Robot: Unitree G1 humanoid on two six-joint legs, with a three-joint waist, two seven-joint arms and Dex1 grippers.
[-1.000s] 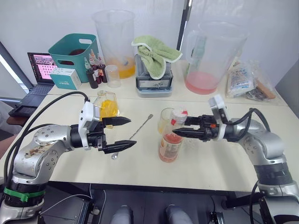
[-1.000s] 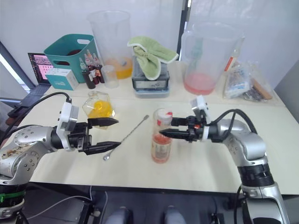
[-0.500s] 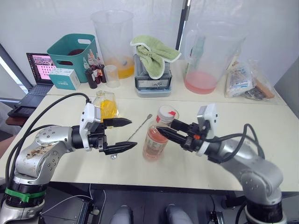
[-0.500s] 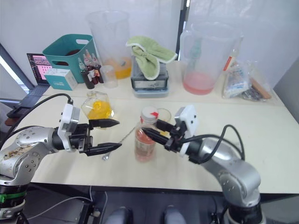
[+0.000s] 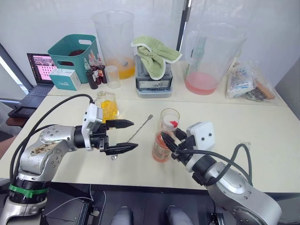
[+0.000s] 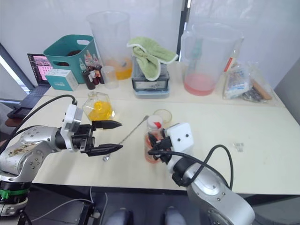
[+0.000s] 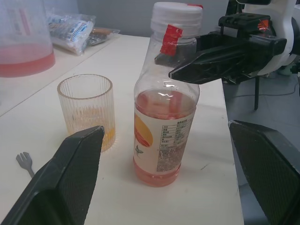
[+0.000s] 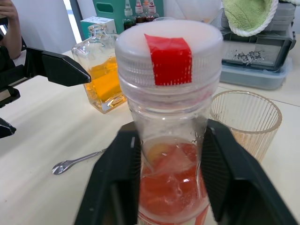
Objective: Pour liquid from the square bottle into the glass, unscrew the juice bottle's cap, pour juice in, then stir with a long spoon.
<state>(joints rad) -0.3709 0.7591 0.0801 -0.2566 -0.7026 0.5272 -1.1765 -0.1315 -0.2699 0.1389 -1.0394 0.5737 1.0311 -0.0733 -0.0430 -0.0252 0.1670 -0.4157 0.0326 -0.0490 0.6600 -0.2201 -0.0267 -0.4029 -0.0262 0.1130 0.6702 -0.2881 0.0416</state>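
Observation:
I will grab the juice bottle by its neck (image 7: 161, 70) with my left gripper next, so the juice bottle's white cap (image 7: 176, 18) stays free to unscrew.
The juice bottle (image 5: 161, 146), clear with pink juice, a white cap and red tape, stands upright on the table just in front of the ribbed glass (image 5: 169, 116). My right gripper (image 5: 166, 144) is shut on the juice bottle below the cap, one finger (image 8: 117, 178) on each side of it. The glass (image 7: 86, 108) holds a little yellow liquid. To the left stands the square bottle (image 5: 107, 107) with orange liquid. The long spoon (image 5: 138, 129) lies slanted between them. My left gripper (image 5: 135, 135) hovers open over the spoon, facing the juice bottle (image 7: 166, 122).
Along the back stand a teal basket (image 5: 72, 49), small dye bottles (image 5: 96, 70), a small cup (image 5: 112, 75), two large jugs (image 5: 115, 40) (image 5: 213, 56), a green towel (image 5: 154, 54) on a scale, and snack bags (image 5: 243, 79). A laptop (image 5: 40, 68) sits far left.
My right arm swung in toward the table's front, carrying the juice bottle left and then back to just in front of the glass. The left gripper stayed nearly still and open.

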